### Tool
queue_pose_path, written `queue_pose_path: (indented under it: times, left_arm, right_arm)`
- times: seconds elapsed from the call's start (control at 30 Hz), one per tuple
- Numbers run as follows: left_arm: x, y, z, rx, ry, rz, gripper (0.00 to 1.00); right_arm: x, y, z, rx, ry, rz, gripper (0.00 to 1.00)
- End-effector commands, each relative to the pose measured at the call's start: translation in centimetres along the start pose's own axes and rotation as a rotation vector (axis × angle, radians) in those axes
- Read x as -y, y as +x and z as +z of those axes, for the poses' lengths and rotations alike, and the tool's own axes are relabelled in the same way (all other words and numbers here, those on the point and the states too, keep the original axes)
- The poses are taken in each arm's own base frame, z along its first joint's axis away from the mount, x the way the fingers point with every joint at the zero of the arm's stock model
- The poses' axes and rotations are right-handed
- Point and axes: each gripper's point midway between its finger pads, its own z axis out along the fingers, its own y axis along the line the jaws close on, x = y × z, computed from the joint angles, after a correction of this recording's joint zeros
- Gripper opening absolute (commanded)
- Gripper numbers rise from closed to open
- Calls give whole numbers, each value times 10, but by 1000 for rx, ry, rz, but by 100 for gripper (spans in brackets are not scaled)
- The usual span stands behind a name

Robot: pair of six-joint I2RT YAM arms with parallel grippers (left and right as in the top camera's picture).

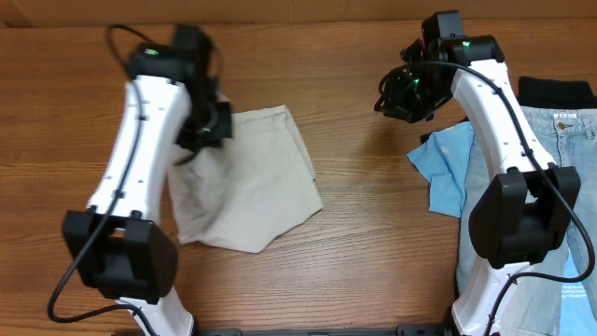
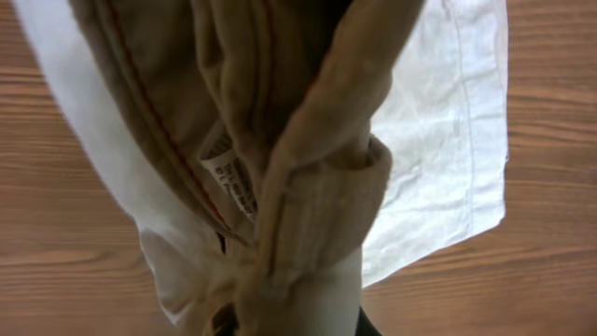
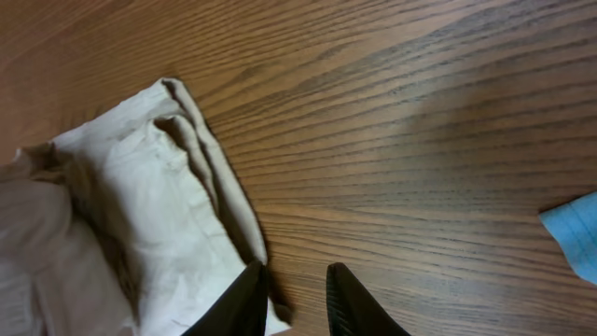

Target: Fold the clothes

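I need to grab the clothes (image 1: 252, 182) by the open waistband edge (image 1: 304, 159) with my right gripper next, once my left gripper has laid them down and let go, to straighten and fold them.
The clothes (image 1: 252, 182), a pale beige pair of short trousers, lie crumpled on the wooden table left of centre. My left gripper (image 1: 210, 126) is at their top left corner, shut on a bunch of the cloth. In the left wrist view the waistband with a belt loop (image 2: 326, 201) and a label (image 2: 229, 168) hangs right at the jaws and hides the fingers. My right gripper (image 1: 403, 101) hovers over bare wood to the right of the clothes. In the right wrist view the right gripper (image 3: 295, 269) is open and empty, beside the clothes' folded edge (image 3: 201, 140).
Light blue jeans (image 1: 560, 177) lie along the right edge of the table. A sky-blue top (image 1: 448, 163) lies partly under them, and its corner (image 3: 574, 233) shows in the right wrist view. A black item (image 1: 555, 91) lies behind the jeans.
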Motion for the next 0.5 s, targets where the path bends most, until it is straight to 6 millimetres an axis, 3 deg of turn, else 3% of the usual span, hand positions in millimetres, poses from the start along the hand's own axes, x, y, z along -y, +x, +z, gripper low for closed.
queue_pose_path:
  times: [0.0, 0.2, 0.33, 0.47]
  left_arm:
    - [22, 7, 11, 17, -26, -47, 4]
    - [45, 14, 56, 30, -22, -149, 4]
    - [65, 22, 92, 5, 96, -197, 4]
    - [65, 32, 102, -36, 118, -193, 4]
  right_arm:
    - [-7, -1, -5, 13, -11, -22, 25]
    - [-6, 0, -5, 9, -9, -20, 25]
    - [-6, -1, -5, 12, -7, -20, 26]
    - [-2, -2, -5, 18, 15, -19, 26]
